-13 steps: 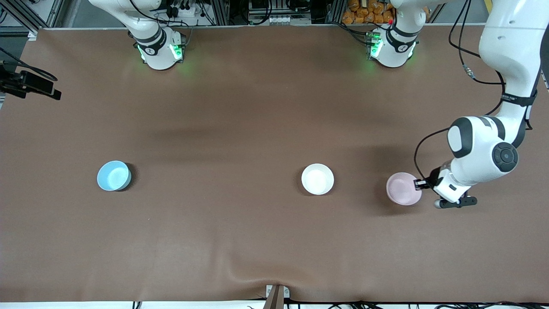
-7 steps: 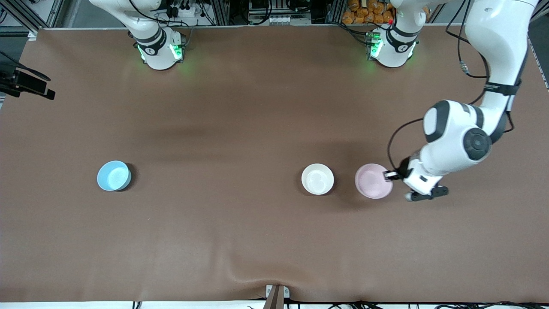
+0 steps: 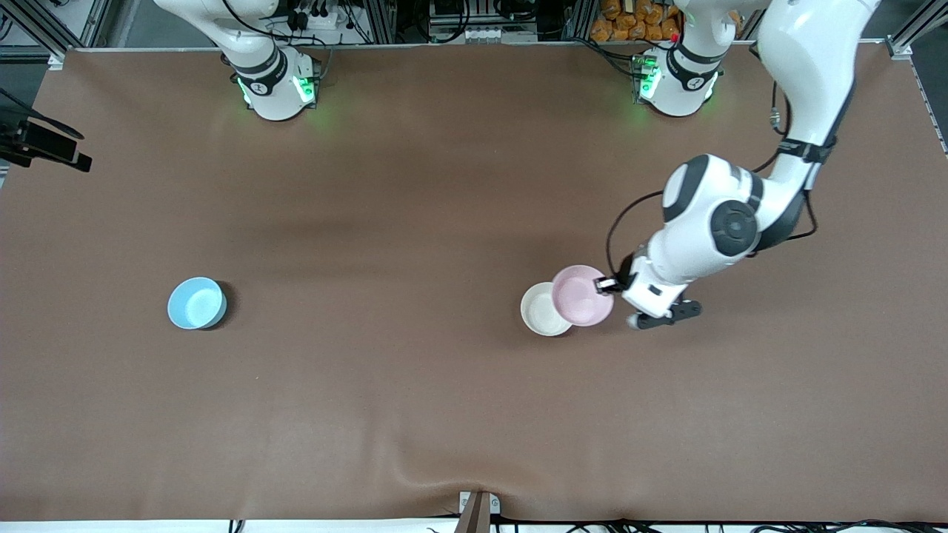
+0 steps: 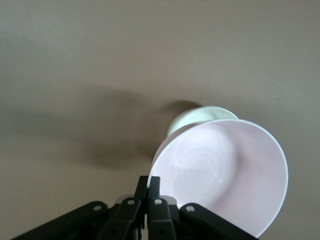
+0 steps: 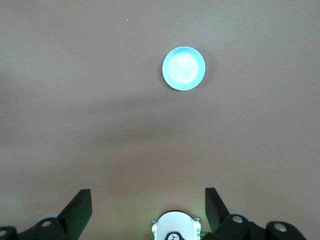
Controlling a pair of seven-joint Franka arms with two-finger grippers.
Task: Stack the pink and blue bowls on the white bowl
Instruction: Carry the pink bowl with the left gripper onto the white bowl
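The pink bowl [image 3: 583, 296] hangs across the white bowl's rim, so my left gripper should keep holding it and first lower it about 7 cm and move it about 3 cm across, toward the white bowl's middle, before letting go.
My left gripper [image 3: 606, 283] is shut on the rim of the pale pink bowl [image 3: 583, 296] and holds it in the air, tilted. The pink bowl overlaps the white bowl [image 3: 539, 311], which stands on the table below it. In the left wrist view my left gripper [image 4: 153, 182] pinches the pink bowl [image 4: 225, 175] at its edge, and only part of the white bowl [image 4: 195, 117] shows past it. The blue bowl [image 3: 196, 303] stands alone toward the right arm's end of the table. My right gripper [image 5: 147, 200] hangs open and empty, high above the table, with the blue bowl [image 5: 183, 68] far below it.
A brown cloth [image 3: 415, 414] covers the table. The right arm's base [image 3: 274, 89] and the left arm's base [image 3: 675, 81] stand along the table's edge farthest from the front camera. My black right gripper juts in at the right arm's end.
The left arm has carried the pink bowl toward the right arm's end of the table, from beside the white bowl to partly over it. The right arm has moved slightly left, and the blue bowl has not moved.
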